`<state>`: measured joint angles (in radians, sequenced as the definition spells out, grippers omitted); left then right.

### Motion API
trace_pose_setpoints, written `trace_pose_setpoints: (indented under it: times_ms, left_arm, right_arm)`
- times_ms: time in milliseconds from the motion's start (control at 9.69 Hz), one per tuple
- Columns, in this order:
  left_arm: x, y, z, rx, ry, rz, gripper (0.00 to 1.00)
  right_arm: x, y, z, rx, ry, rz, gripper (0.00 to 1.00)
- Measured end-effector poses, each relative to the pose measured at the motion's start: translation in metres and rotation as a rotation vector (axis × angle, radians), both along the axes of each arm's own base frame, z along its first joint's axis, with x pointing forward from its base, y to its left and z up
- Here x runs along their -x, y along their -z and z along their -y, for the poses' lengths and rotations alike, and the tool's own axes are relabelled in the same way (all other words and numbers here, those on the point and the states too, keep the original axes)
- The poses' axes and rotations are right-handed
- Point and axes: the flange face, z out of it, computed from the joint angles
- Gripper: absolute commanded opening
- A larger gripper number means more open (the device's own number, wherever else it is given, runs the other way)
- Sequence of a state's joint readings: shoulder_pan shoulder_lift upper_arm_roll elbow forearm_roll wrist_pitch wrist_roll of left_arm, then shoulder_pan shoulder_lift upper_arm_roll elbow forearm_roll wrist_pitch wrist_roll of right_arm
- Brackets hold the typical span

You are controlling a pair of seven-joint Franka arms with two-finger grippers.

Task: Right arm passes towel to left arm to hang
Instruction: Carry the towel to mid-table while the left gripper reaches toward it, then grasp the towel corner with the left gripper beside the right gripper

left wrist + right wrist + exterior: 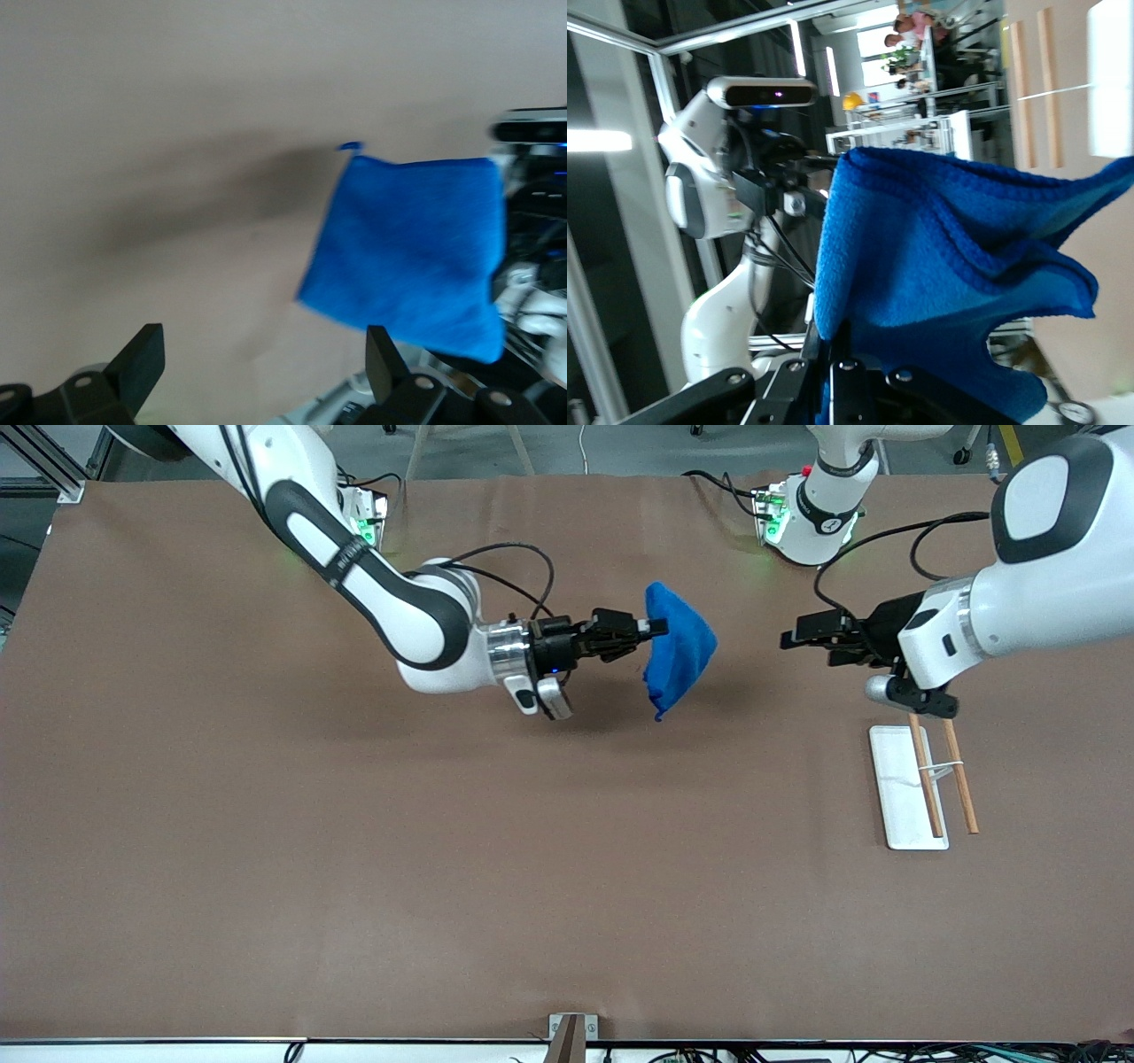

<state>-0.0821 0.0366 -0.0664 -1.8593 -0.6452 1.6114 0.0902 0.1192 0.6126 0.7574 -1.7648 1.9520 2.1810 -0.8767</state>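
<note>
My left gripper grabs the bright blue towel by the edge opposite its thread loop next, then hangs the towel on the white rack.
My right gripper is shut on the bright blue towel and holds it in the air over the middle of the table, the cloth hanging down from the fingers. The towel fills the right wrist view. In the left wrist view the towel hangs ahead of my fingers, with a small thread loop at one corner. My left gripper is open and empty, level with the towel and a short way from it, toward the left arm's end.
The white rack with two wooden rods lies on the brown table at the left arm's end, nearer the front camera than my left gripper. A small bracket sits at the table's near edge.
</note>
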Motion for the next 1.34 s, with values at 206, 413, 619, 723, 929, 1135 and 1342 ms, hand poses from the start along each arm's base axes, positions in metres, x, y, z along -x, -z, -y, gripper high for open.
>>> trace_pose_setpoints:
  times_ms: [206,413,619,723,929,1135,1342]
  left_arm:
    - [0.011,0.050,0.006,0.168,0.027,-0.058,1.00]
    - [0.015,0.093,0.003,0.306,0.029,-0.086,1.00]
    - [0.023,0.119,-0.014,0.492,-0.001,-0.108,0.98]
    - [0.024,0.123,-0.026,0.575,-0.027,-0.117,0.95]
    - [0.021,0.120,-0.041,0.675,-0.066,-0.115,0.93]
    - [0.019,0.118,-0.038,0.711,-0.082,-0.116,0.90]
    - [0.019,0.126,-0.034,0.714,-0.083,-0.133,0.89]
  right_arm:
    - [-0.005,-0.006,-0.016,-0.060,0.024,-0.035,0.01]
    - [-0.009,-0.015,-0.025,-0.099,0.042,-0.055,0.01]
    - [-0.010,-0.018,-0.029,-0.111,0.046,-0.061,0.01]
    - [-0.010,-0.017,-0.030,-0.113,0.048,-0.064,0.01]
    - [-0.010,-0.016,-0.030,-0.114,0.050,-0.069,0.01]
    - [-0.008,-0.015,-0.032,-0.108,0.050,-0.072,0.01]
    - [-0.008,-0.013,-0.032,-0.108,0.050,-0.076,0.01]
